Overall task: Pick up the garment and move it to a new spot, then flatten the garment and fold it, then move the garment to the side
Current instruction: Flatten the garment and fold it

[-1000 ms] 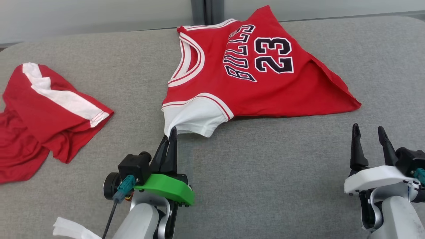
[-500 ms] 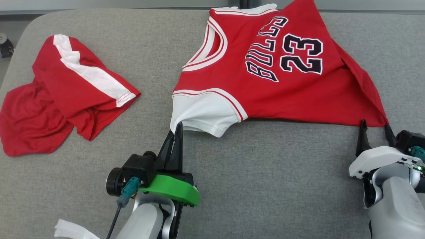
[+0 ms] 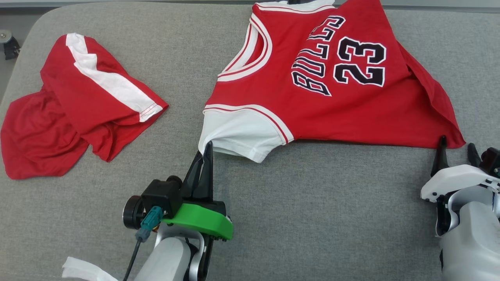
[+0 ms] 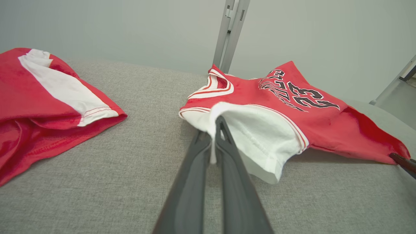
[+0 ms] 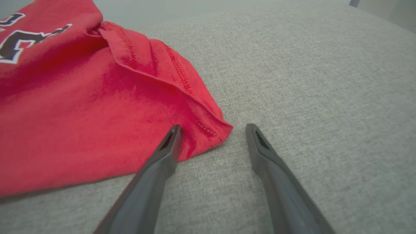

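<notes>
My right gripper pinches the red jersey by its hem corner [image 3: 458,141] next. There the folded edge [image 3: 443,105] stands up.
A red jersey [image 3: 332,97] with "BULLS 23" lettering and a white sleeve [image 3: 240,136] lies spread on the grey padded table [image 3: 312,210]. My left gripper [image 3: 207,150] is shut on the near edge of the white sleeve [image 4: 256,136], which rises between the fingers [image 4: 224,149] in the left wrist view. My right gripper [image 3: 456,147] is open at the jersey's near right hem corner [image 5: 211,130]; that corner lies between its fingers, with the left fingertip [image 5: 174,133] over the red cloth.
A second crumpled red garment [image 3: 74,105] with a white stripe lies at the table's left. A white scrap [image 3: 84,269] shows by my left forearm. Metal posts [image 4: 229,32] stand behind the table against a pale wall.
The head camera has tilted down and shifted. My right gripper has moved forward from bare table to the jersey's hem corner. The left gripper stays shut on the sleeve.
</notes>
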Robot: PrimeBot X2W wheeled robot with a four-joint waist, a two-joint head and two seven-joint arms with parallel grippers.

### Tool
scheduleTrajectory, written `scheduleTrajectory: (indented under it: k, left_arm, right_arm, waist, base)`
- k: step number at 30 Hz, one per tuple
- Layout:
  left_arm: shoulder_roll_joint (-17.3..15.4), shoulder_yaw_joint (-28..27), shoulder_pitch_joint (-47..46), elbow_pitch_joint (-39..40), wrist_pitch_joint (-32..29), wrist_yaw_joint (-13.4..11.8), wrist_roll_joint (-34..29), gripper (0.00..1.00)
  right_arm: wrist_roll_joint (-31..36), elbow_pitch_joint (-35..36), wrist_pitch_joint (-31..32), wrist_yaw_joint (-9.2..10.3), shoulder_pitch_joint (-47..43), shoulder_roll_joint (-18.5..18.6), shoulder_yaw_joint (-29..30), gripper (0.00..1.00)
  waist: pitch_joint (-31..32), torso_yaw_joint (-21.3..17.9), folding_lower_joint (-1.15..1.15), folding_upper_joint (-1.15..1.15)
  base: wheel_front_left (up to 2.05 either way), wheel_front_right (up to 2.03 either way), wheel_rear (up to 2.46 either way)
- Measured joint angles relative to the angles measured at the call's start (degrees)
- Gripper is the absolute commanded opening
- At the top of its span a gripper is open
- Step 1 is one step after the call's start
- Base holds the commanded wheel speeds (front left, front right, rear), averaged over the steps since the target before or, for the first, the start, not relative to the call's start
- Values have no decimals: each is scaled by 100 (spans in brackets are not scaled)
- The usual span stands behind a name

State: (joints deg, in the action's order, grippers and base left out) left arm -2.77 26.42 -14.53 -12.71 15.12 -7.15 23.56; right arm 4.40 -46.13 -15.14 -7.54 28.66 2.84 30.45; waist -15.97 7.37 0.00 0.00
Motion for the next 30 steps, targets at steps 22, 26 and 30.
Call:
scheduleTrajectory:
  k: [22,26,30]
  left_arm:
    - [-124,-616,-554,-84,0,449,-77,0]
    - [-282,-815,-1251,-240,0,602,-158,0]
    - [-408,-926,-2080,-342,-100,731,-158,0]
  right_arm:
    - [-1656,2071,2,0,-250,122,-2407,0]
    - [-2196,2486,2,5,-197,365,-2789,0]
    - [-2651,2896,2,2,175,530,-3128,0]
  waist:
    - [432,-240,0,0]
    - [601,-270,0,0]
    - [784,-304,0,0]
  base:
    - [0,0,0]
    - [0,0,0]
    - [0,0,0]
